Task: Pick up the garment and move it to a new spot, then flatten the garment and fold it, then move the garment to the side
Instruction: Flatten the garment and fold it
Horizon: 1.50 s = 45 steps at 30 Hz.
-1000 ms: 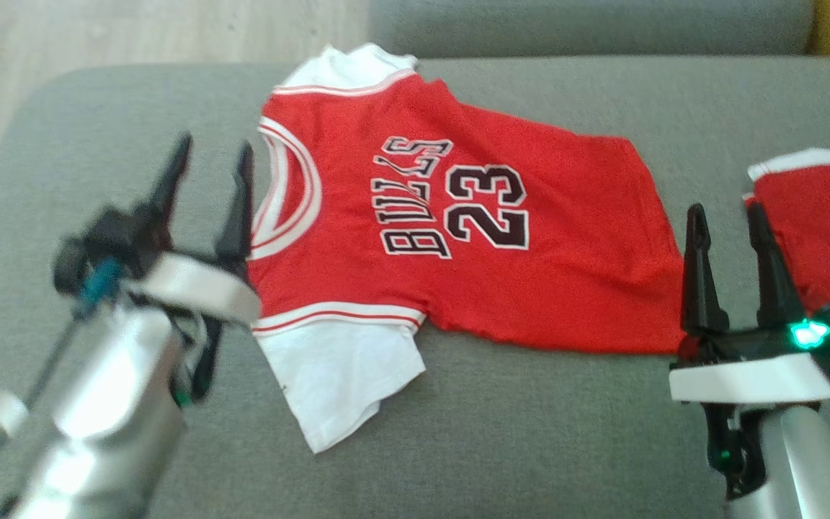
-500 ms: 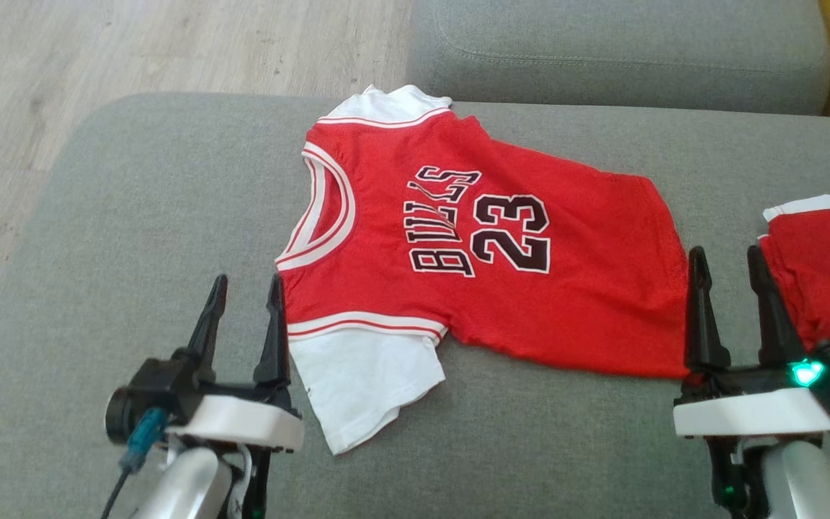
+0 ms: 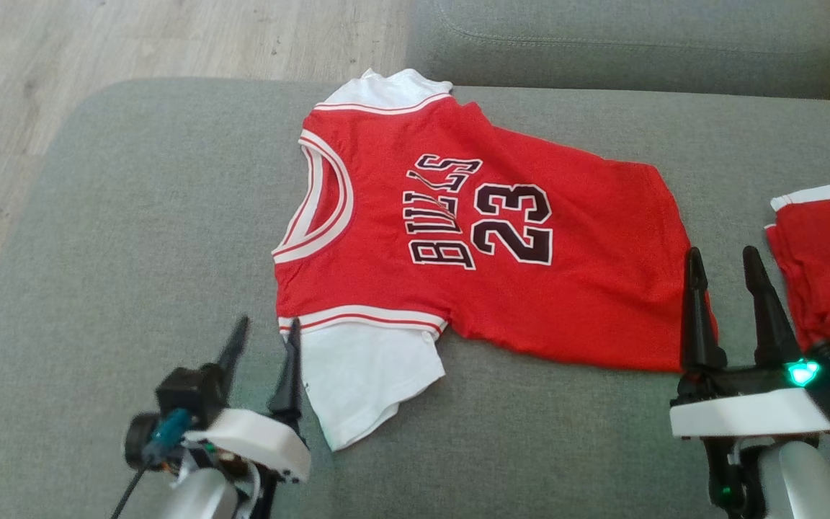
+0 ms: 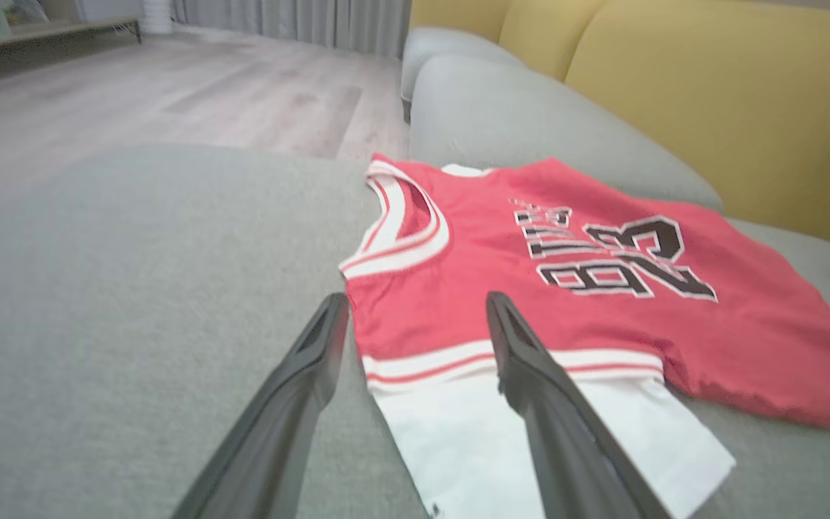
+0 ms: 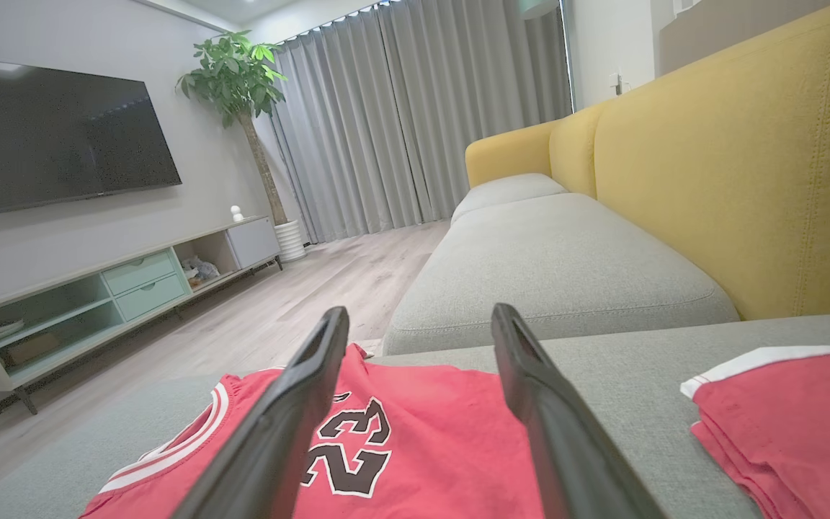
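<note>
My left gripper needs to grab the jersey by its sleeve edge at the shoulder (image 3: 287, 334) next, because the jersey's red body (image 3: 472, 285) is lying flat on the sofa seat.
The garment (image 3: 501, 288) is a red jersey with white sleeves, lettered "BULLS 23", lying spread on the grey sofa seat (image 3: 134, 231), neck to the left. It also shows in the left wrist view as the garment (image 4: 602, 310) and in the right wrist view as the garment (image 5: 400, 447). My left gripper (image 3: 267, 331) is open at the near white sleeve, its right finger at the sleeve's edge. At the jersey's bottom hem, my right gripper (image 3: 721, 259) stands open. Nothing is between either pair of fingers.
A second red piece of clothing (image 3: 829, 259) lies at the right edge of the seat. Another grey cushion (image 3: 624, 43) lies behind, with a yellow backrest (image 5: 746, 166). Wooden floor (image 3: 134, 43) lies beyond the seat's left edge.
My left gripper has come down and back toward me, from beside the neckline to the near white sleeve. The right gripper has hardly moved. The camera has shifted.
</note>
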Available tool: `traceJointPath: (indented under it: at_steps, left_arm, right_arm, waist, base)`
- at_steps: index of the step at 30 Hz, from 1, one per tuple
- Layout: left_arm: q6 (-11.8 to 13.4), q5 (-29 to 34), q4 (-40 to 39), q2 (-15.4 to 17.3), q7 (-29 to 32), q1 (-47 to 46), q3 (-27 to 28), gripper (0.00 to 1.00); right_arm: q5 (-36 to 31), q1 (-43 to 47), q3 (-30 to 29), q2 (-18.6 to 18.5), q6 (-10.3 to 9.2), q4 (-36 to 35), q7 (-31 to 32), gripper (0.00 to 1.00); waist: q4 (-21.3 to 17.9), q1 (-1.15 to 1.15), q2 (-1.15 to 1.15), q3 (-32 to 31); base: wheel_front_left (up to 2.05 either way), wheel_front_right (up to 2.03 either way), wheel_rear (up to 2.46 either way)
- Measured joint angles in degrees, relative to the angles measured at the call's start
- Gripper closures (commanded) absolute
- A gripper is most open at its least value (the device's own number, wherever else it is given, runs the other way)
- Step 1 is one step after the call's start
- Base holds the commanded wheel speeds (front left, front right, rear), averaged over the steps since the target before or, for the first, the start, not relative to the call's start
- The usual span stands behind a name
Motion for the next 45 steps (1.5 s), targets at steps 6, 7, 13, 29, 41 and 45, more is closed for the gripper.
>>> traceJointPath:
  at_steps: [6, 7, 13, 29, 41, 45]
  left_arm:
    - [-1.1, -2.2, 2.7, -0.6, 6.8, 0.5, -1.9, 0.0]
    - [-1.1, -2.2, 2.9, -0.5, 7.4, 0.5, -1.9, 0.0]
    - [0.4, -2.4, 5.5, 0.1, 7.6, -0.6, -0.9, 0.0]
    - [-3.8, -2.8, 19.8, 1.4, 11.8, -12.8, -0.7, 0.0]
    - [-6.7, -2.1, 24.6, 3.5, 10.3, -19.3, -1.2, 1.0]
    - [-7.0, -0.4, 25.7, 4.5, 8.0, -23.6, -1.6, 1.0]
  right_arm:
    - [0.0, -0.1, 0.0, 0.0, 0.0, 0.0, 0.0, 0.0]
    - [0.0, -0.1, 0.0, 0.0, 0.0, 0.0, 0.0, 0.0]
    - [0.0, -0.3, 0.5, 0.0, 0.0, 0.1, 0.0, 0.0]
    - [0.0, -2.7, 2.3, 0.0, 0.0, 0.0, 0.0, 0.0]
    - [0.0, -4.8, 3.5, 0.0, 0.0, -0.1, 0.0, 0.0]
    - [0.5, -5.4, 4.3, 0.0, 0.0, -0.1, 0.0, 0.0]
  waist:
    - [-0.5, 0.0, 0.0, 0.5]
    - [-0.6, 0.0, 0.0, 0.6]
    - [-1.3, 0.0, 0.0, 1.1]
    - [-6.1, 0.0, 0.0, 5.6]
    - [-9.1, 0.0, 0.0, 8.1]
    - [-10.3, 0.0, 0.0, 8.6]
  base:
    - [0.0, 0.0, 0.0]
    - [0.0, 0.0, 0.0]
    - [0.0, 0.0, 0.0]
    - [0.0, 0.0, 0.0]
    - [0.0, 0.0, 0.0]
    - [0.0, 0.0, 0.0]
